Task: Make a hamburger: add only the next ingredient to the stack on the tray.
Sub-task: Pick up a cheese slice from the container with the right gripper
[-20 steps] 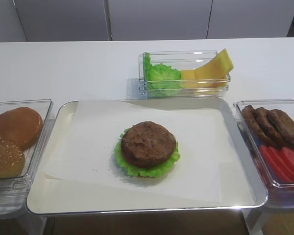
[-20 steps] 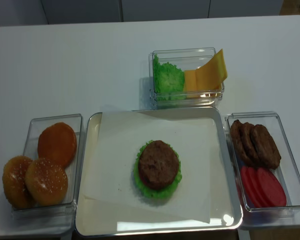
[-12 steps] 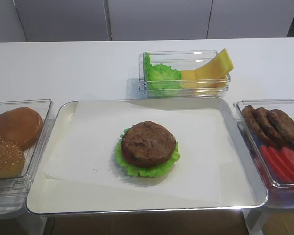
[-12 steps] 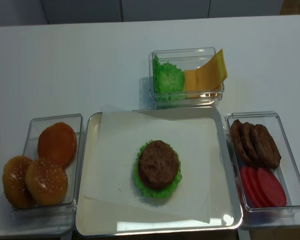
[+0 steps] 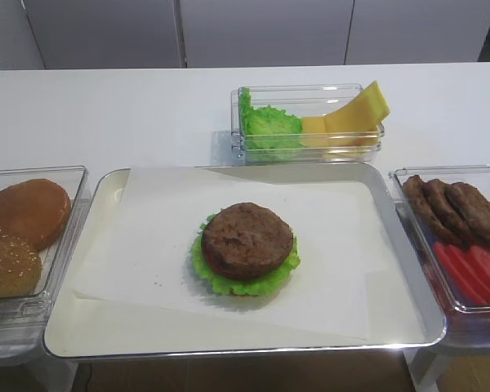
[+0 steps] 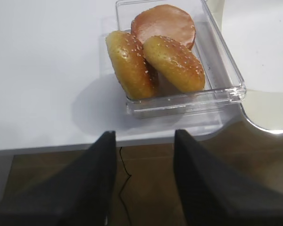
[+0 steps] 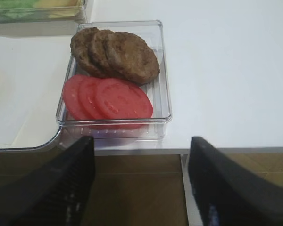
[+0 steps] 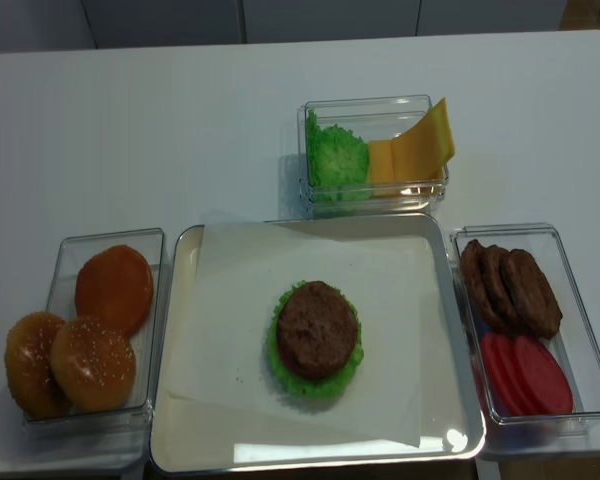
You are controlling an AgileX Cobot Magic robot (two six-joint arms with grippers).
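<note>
One cheese slice pokes above the tub's rim (image 8: 400,100), where the fingers can get on both sides of it. So my right gripper should next pinch that cheese slice by its raised edge (image 8: 444,122).
The stack (image 5: 247,241) (image 8: 317,329), a brown patty over frilly lettuce, sits mid-tray on the white paper of the metal tray (image 5: 73,327) (image 8: 175,300). A yellow cheese slice (image 5: 361,109) (image 8: 426,140) leans on the right wall of the back tub and pokes above its rim, with more cheese (image 5: 314,125) lying flat beside it. My right gripper (image 7: 140,146) hangs open and empty just out past the table's front edge, in front of the patty and tomato tub. The left gripper (image 6: 145,136) is likewise open and empty just past the table's front edge, before the bun tub. Neither gripper appears in the high views.
The back tub (image 5: 310,94) also holds lettuce (image 5: 271,126). A left tub (image 5: 33,245) (image 6: 226,89) holds three buns (image 6: 172,61). The right tub (image 5: 474,175) (image 7: 162,70) holds round patties (image 7: 115,52) and tomato slices (image 7: 108,96). The tray's corners (image 6: 269,113) (image 7: 37,143) adjoin both tubs.
</note>
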